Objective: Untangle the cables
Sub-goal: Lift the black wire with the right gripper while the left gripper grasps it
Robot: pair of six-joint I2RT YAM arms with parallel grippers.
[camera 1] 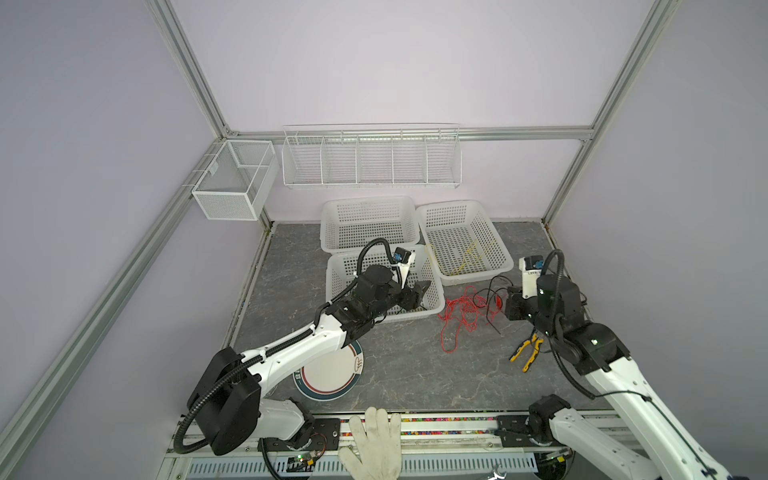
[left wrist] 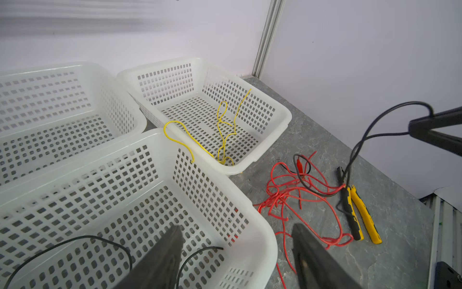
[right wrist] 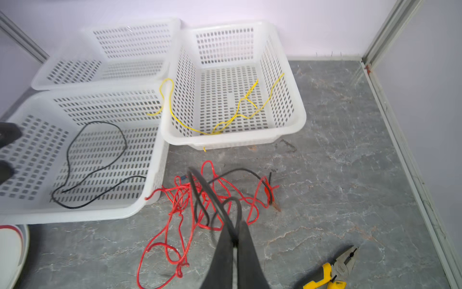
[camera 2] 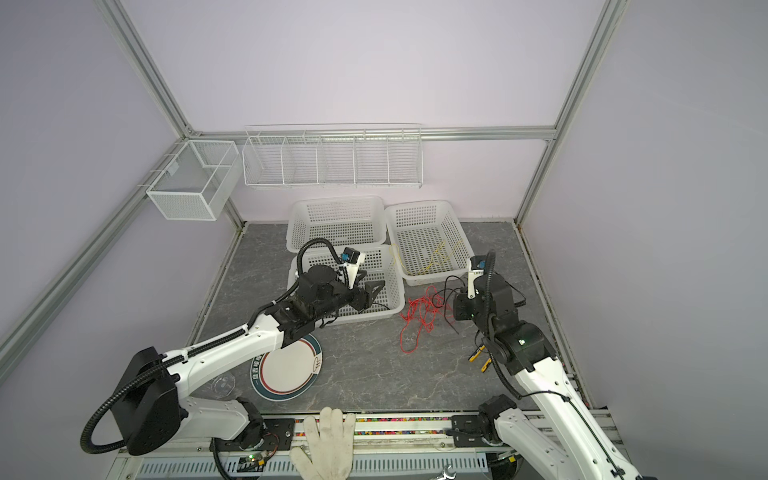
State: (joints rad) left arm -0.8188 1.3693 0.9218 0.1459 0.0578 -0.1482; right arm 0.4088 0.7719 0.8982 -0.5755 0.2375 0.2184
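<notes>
The raised loop of the black cable is beside my right gripper, free of the red cable [camera 1: 465, 311], so my left gripper will grab the black cable there to pull it from the tangle.
A red cable [camera 1: 465, 311] [right wrist: 175, 195] lies tangled on the grey table, with a black cable [right wrist: 240, 171] woven through it. My right gripper [right wrist: 235, 222] [camera 1: 505, 309] is shut on that black cable, which rises from the tangle in a loop [left wrist: 360, 147]. Another black cable [right wrist: 100, 160] [left wrist: 75, 240] lies in the near white basket [camera 1: 345, 270]. A yellow cable [right wrist: 240, 110] [camera 1: 469, 253] lies in the right-hand basket [camera 1: 503, 253], one end hanging over its rim. My left gripper [left wrist: 237, 226] [camera 1: 419, 291] hangs open over the near basket's corner, holding nothing.
A third white basket [camera 1: 368, 203] stands at the back. Yellow-handled pliers [camera 1: 528, 353] [right wrist: 332, 270] lie right of the tangle, beside my right arm. A plate [camera 1: 332, 374] sits under my left arm. An empty glove [camera 1: 374, 440] lies on the front rail. Wire racks [camera 1: 370, 158] hang on the walls.
</notes>
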